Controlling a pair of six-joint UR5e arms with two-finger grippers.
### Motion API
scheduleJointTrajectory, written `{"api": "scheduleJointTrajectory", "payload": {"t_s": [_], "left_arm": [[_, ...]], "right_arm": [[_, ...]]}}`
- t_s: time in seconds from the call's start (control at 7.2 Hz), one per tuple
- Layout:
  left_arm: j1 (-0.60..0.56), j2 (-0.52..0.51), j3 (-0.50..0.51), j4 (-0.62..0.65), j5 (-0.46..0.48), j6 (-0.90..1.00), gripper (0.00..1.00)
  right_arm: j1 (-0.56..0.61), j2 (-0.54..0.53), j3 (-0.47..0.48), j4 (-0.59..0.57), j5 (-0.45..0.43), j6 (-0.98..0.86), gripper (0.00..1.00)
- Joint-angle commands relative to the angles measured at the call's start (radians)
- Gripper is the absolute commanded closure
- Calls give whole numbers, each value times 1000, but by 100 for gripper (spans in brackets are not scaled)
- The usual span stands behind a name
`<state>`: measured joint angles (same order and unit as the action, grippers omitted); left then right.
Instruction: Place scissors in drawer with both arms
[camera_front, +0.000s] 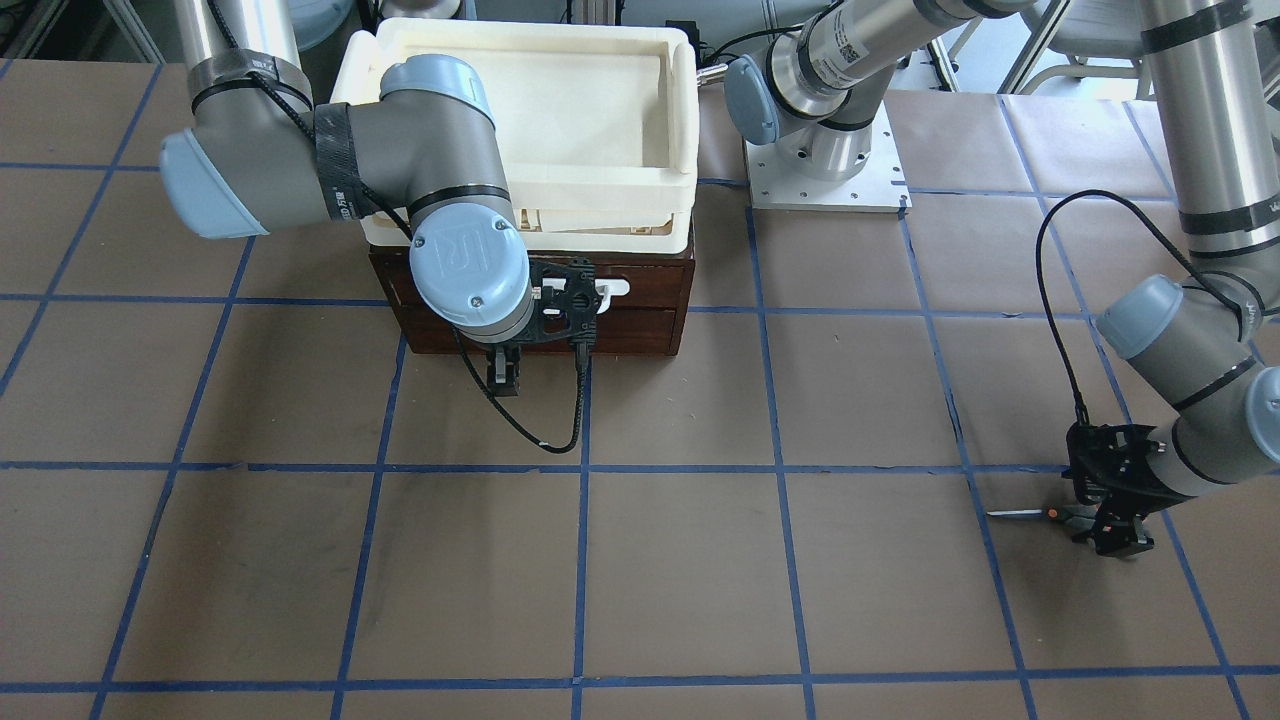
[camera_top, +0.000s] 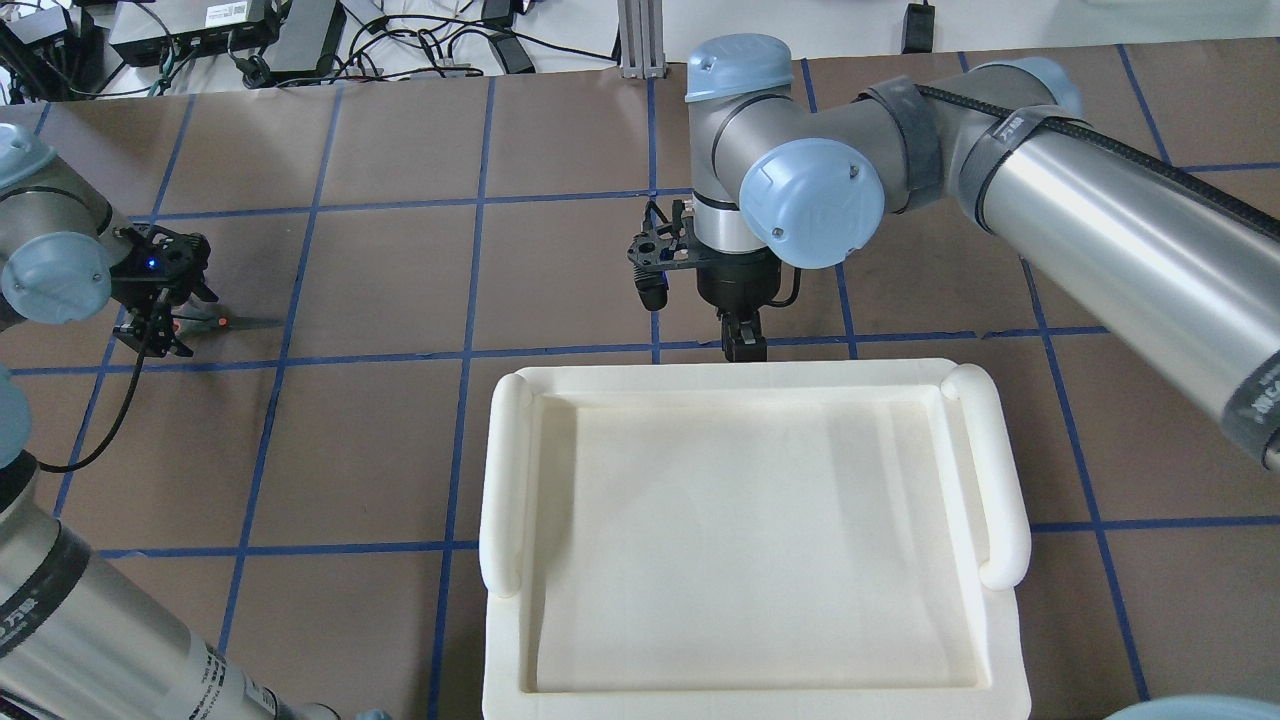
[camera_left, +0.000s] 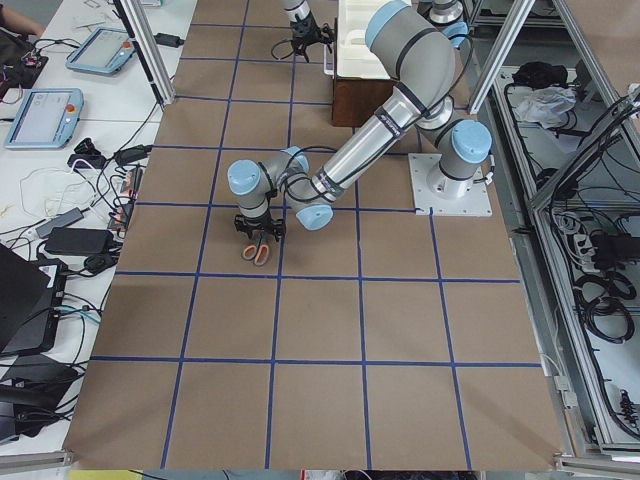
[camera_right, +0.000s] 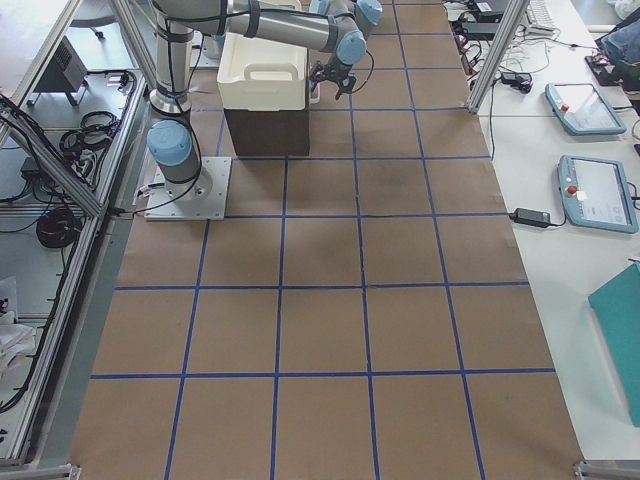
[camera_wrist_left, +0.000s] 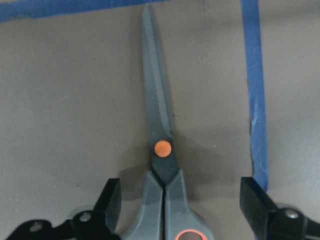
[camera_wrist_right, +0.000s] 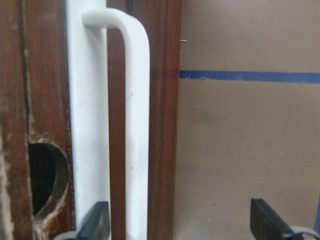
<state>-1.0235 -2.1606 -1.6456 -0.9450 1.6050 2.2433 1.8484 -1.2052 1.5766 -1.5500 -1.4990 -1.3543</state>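
Note:
My left gripper picks up the scissors by their grey handles next, since the pointed blades of the scissors (camera_wrist_left: 162, 150) lie bare on the tabletop.
The scissors (camera_wrist_left: 162, 150) lie flat on the brown table, blades pointing away from my left gripper; they also show in the overhead view (camera_top: 228, 322) and the front view (camera_front: 1020, 513). My left gripper (camera_wrist_left: 182, 212) is open, low over the table, one finger on each side of the grey handles. The dark-brown drawer (camera_front: 640, 290) is closed, with its white bar handle (camera_wrist_right: 137, 115) on the front. My right gripper (camera_wrist_right: 182, 222) is open right in front of the drawer, and the handle runs between its fingers, close to one finger (camera_wrist_right: 97, 220). It also shows in the overhead view (camera_top: 745, 345).
A cream plastic tray (camera_top: 740, 375) sits on top of the drawer cabinet. The right arm's base plate (camera_front: 825, 165) stands beside the cabinet. Blue tape lines grid the brown table. Cables hang from both wrists.

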Motion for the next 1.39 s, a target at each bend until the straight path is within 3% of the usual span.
{"api": "scheduleJointTrajectory", "payload": {"t_s": [0.0,0.14,0.28,0.56,0.97,1.11,1.25], "left_arm": [[0,-1,0,2,0,4,25],[0,1,0,2,0,6,42],[0,1,0,2,1,6,48],[0,1,0,3,0,7,49],[0,7,0,3,0,16,77],[0,19,1,3,-2,16,82],[-1,22,1,3,-10,13,84]], "right_arm": [[0,13,5,-59,-3,1,0],[0,18,3,-102,-3,1,0],[2,15,3,-161,-6,3,0],[2,18,-4,-246,-47,1,0],[-5,25,-10,-336,-86,0,0],[-9,42,-10,-428,-84,-3,0],[-9,42,-10,-442,-84,-3,0]]}}
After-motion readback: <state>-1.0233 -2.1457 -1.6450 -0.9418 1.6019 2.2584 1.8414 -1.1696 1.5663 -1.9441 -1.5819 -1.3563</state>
